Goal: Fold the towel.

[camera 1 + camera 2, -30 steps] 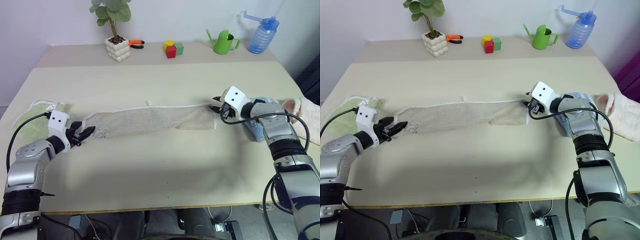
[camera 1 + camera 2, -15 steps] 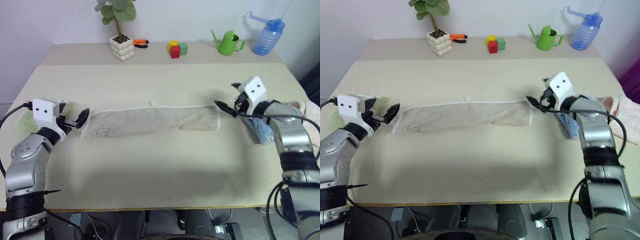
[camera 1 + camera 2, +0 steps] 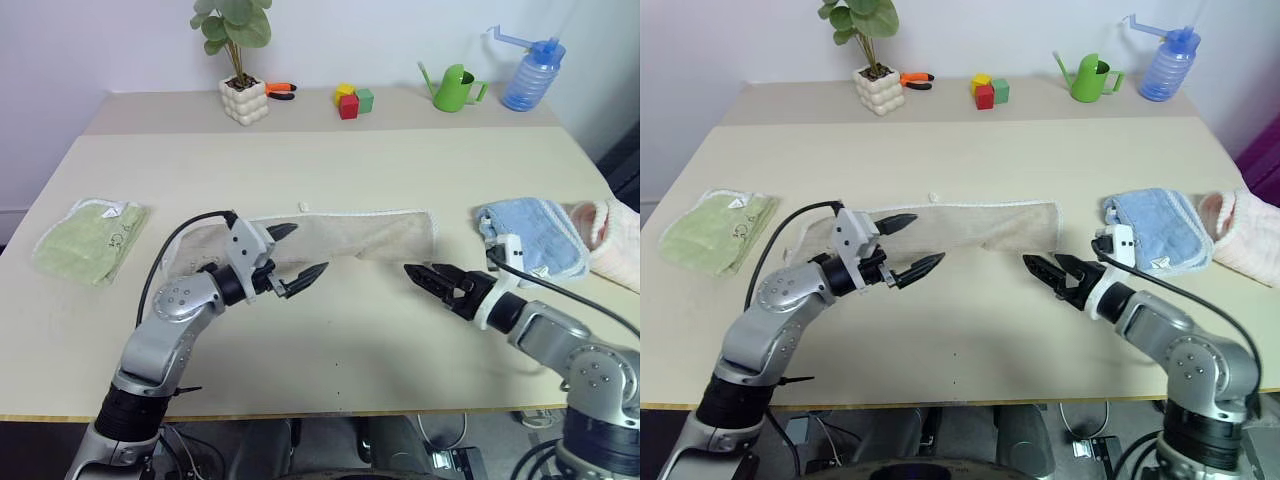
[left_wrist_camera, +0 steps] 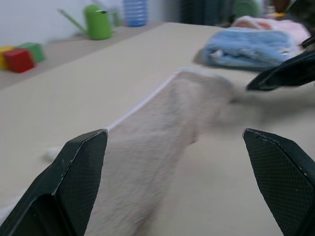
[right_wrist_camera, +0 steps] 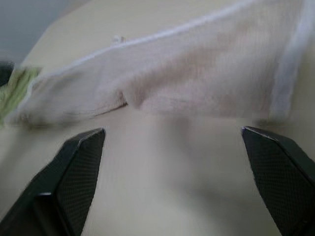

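My right gripper will next grab the beige towel (image 3: 350, 230) by its short hemmed end (image 3: 426, 236) to fold the towel over on itself.
The towel (image 3: 370, 230) lies flat on the table as a long beige strip with a pale edge, running left to right. My left gripper (image 3: 310, 248) hovers open above the strip's left half, pointing right, with nothing between its fingers. My right gripper (image 3: 416, 276) is open too, just in front of the towel's right end and pointing left at it, off the cloth. In the left wrist view the towel (image 4: 162, 123) stretches away between the open fingers. The right wrist view looks across bare table at the towel (image 5: 197, 73).
A folded light green towel (image 3: 90, 235) lies at the left, a folded light blue towel (image 3: 530, 235) at the right beside a pink cloth (image 3: 612, 230). Along the back stand a potted plant (image 3: 243, 98), coloured blocks (image 3: 350, 100), a green watering can (image 3: 455, 88) and a blue bottle (image 3: 525, 78).
Both grippers have let go of the towel's ends and opened. The left swung right, over the towel. The right rolled and drew back toward the near edge. The towel stays stretched out.
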